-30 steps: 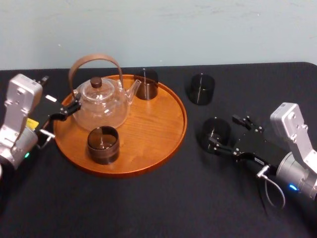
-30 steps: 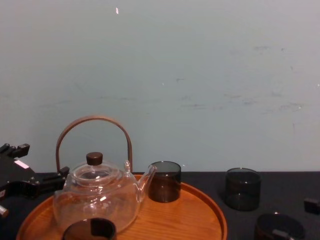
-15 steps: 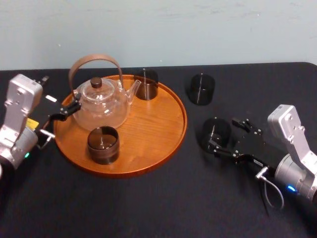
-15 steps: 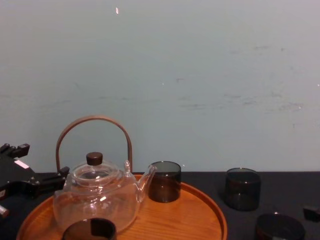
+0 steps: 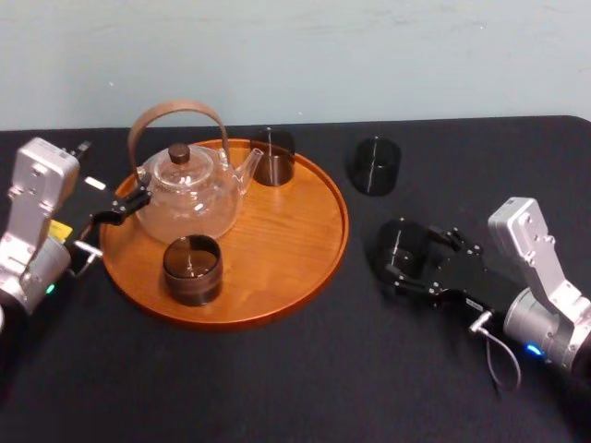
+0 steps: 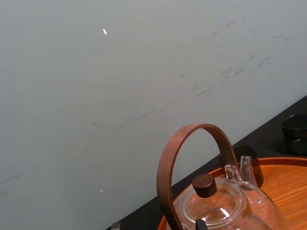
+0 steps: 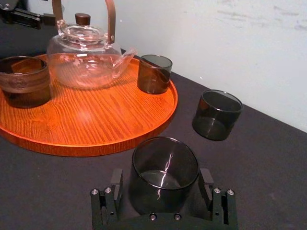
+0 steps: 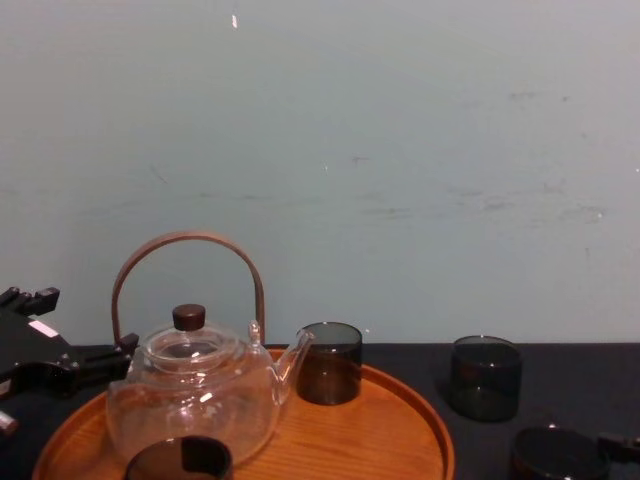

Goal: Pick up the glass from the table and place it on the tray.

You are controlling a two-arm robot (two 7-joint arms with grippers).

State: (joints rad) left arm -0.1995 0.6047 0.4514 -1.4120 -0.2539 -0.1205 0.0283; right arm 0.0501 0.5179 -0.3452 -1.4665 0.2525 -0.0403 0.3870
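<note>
My right gripper grabs the smoky glass by its upright side (image 7: 158, 199) next, to set it on the round wooden tray (image 7: 105, 120).
A dark smoked glass (image 5: 403, 245) stands upright on the black table (image 5: 305, 378), just right of the round wooden tray (image 5: 231, 318). My right gripper (image 5: 413, 256) is low on the table and open, with one finger on each side of this glass. The right wrist view shows the glass (image 7: 164, 172) between the two fingers, with a small gap at the pads (image 7: 116, 179). From the chest view the glass (image 8: 555, 455) sits at the lower right. My left gripper (image 5: 125, 207) rests open at the tray's left edge, beside the teapot.
On the tray stand a glass teapot (image 5: 189, 189) with a wooden hoop handle and two dark glasses (image 5: 191, 268) (image 5: 273, 157). Another dark glass (image 5: 376, 164) stands on the table behind the right gripper. The tray's front right is bare wood.
My right arm has come down, so its fingers now reach around the glass. The glass, the tray and the left arm have stayed put.
</note>
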